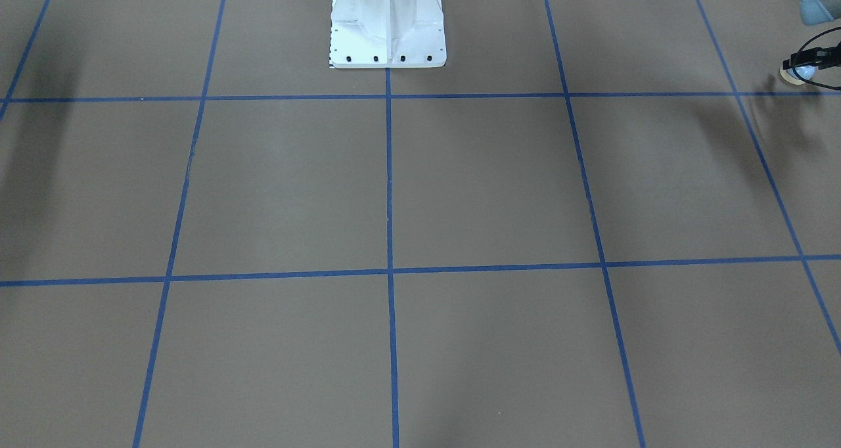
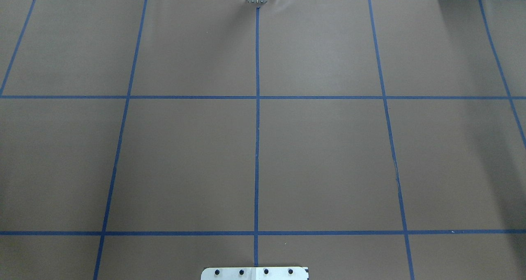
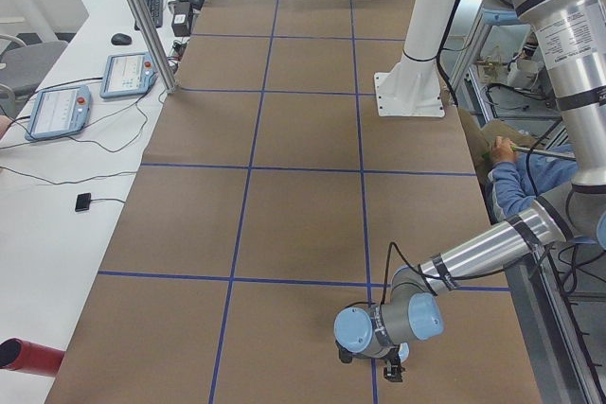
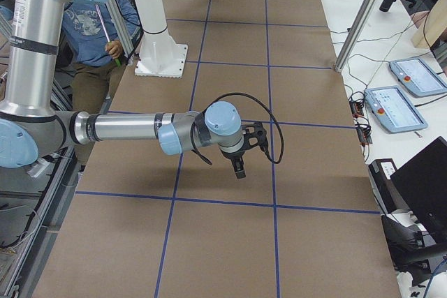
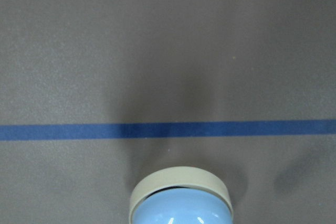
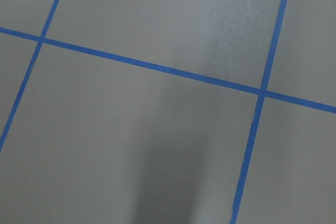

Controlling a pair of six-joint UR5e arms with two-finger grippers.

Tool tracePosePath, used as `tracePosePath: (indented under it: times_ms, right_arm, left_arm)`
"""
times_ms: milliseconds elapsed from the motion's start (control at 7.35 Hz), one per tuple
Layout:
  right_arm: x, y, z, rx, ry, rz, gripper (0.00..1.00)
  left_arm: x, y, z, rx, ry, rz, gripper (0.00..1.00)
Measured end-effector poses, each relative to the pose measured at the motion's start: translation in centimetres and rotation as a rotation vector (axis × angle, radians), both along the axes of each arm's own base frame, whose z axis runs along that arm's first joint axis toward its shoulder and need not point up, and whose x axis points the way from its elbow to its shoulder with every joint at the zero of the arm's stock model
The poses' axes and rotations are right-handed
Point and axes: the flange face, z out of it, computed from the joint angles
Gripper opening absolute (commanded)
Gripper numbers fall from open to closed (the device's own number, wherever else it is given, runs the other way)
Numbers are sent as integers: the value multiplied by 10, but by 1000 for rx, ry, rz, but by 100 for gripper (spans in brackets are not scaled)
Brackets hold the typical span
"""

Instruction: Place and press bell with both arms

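Observation:
My left gripper closes on the bell next: its fingers reach down beside the light-blue dome (image 1: 805, 72) (image 5: 181, 208), just above the cream base. Closing now would catch it.
The bell (image 1: 797, 73), a light-blue dome on a cream base, is at the table's far right edge in the front view, just beyond a blue tape line. It fills the bottom centre of the left wrist view (image 5: 181, 203) and seems to rest on the table. My left gripper (image 1: 807, 62) is low, right over the bell; I cannot tell whether it is open or shut. In the left side view it (image 3: 390, 368) is down at the table. My right gripper (image 4: 239, 167) shows only in the right side view, hovering open above the table.
The white pedestal (image 1: 387, 21) stands at the robot's side of the brown table with its blue tape grid. A seated person (image 4: 91, 26) is behind the robot. Teach pendants (image 4: 394, 106) lie on the white bench beyond the table.

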Motion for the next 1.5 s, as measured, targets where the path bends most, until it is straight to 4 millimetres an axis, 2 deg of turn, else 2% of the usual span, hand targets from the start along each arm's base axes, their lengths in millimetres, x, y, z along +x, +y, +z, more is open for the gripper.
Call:
tracePosePath:
  times_ms: [272, 408, 952, 1088, 1224, 1497]
  right_arm:
    - [0, 0, 0, 0, 0, 0, 100]
    - [0, 0, 0, 0, 0, 0, 100]
    - [0, 0, 1, -2, 0, 0, 100]
    - [0, 1, 1, -3, 0, 0, 100]
    - [0, 1, 1, -4, 0, 0, 100]
    - [0, 1, 2, -4, 0, 0, 100]
  left_arm:
    - [3, -9, -2, 9, 2, 3, 97]
    - [3, -10, -2, 11, 3, 4, 92]
    - [3, -5, 4, -4, -2, 9, 94]
    - [3, -5, 5, -6, -2, 9, 75]
    - [3, -5, 5, -6, -2, 9, 37]
    - [3, -4, 6, -6, -2, 9, 7]
